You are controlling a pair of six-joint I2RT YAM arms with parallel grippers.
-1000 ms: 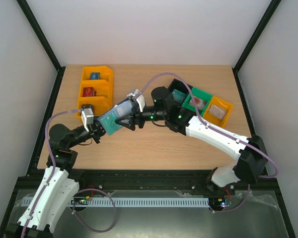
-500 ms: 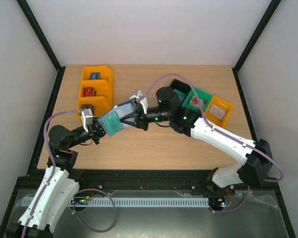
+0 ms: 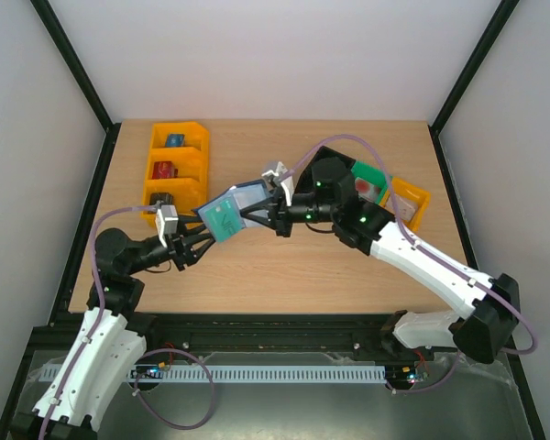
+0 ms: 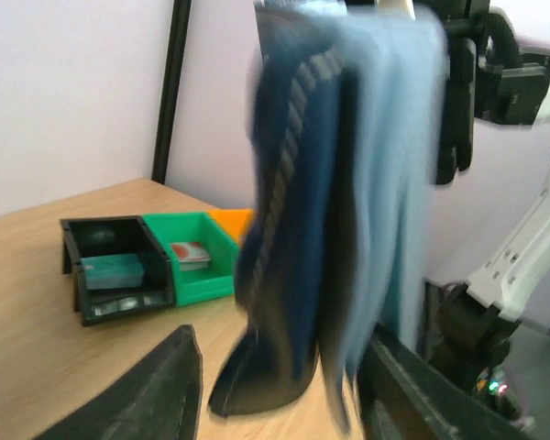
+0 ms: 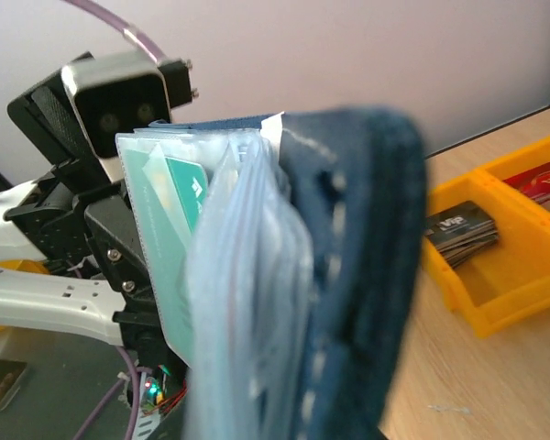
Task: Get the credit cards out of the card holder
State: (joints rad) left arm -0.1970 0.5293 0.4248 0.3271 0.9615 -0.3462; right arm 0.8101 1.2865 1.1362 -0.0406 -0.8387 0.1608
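The navy cover (image 4: 264,378) and pale sleeves reach in past both fingers, so my left gripper closes on the card holder next.
The card holder (image 3: 231,212), a navy folding wallet with pale blue-grey sleeves, hangs above the table's middle. My right gripper (image 3: 249,218) is shut on its right end. A teal credit card (image 3: 225,221) shows on its upper face. In the right wrist view the navy cover (image 5: 367,275) stands near the middle of the frame, with the pale sleeves (image 5: 247,302) and the teal card (image 5: 177,197) beside it; my own fingers are hidden. My left gripper (image 3: 204,244) stands open just left of and below the holder. In the left wrist view the blurred holder (image 4: 321,183) hangs between the spread fingers (image 4: 156,390).
An orange three-part bin (image 3: 176,165) with small items stands at the back left. Behind the right arm are a black bin (image 3: 333,156), a green bin (image 3: 372,174) and a yellow bin (image 3: 412,197). The left wrist view shows the black (image 4: 115,270) and green (image 4: 197,261) bins.
The right gripper has shut on the card holder and drawn it to the right. The left gripper has let go of it and opened, staying low at the left.
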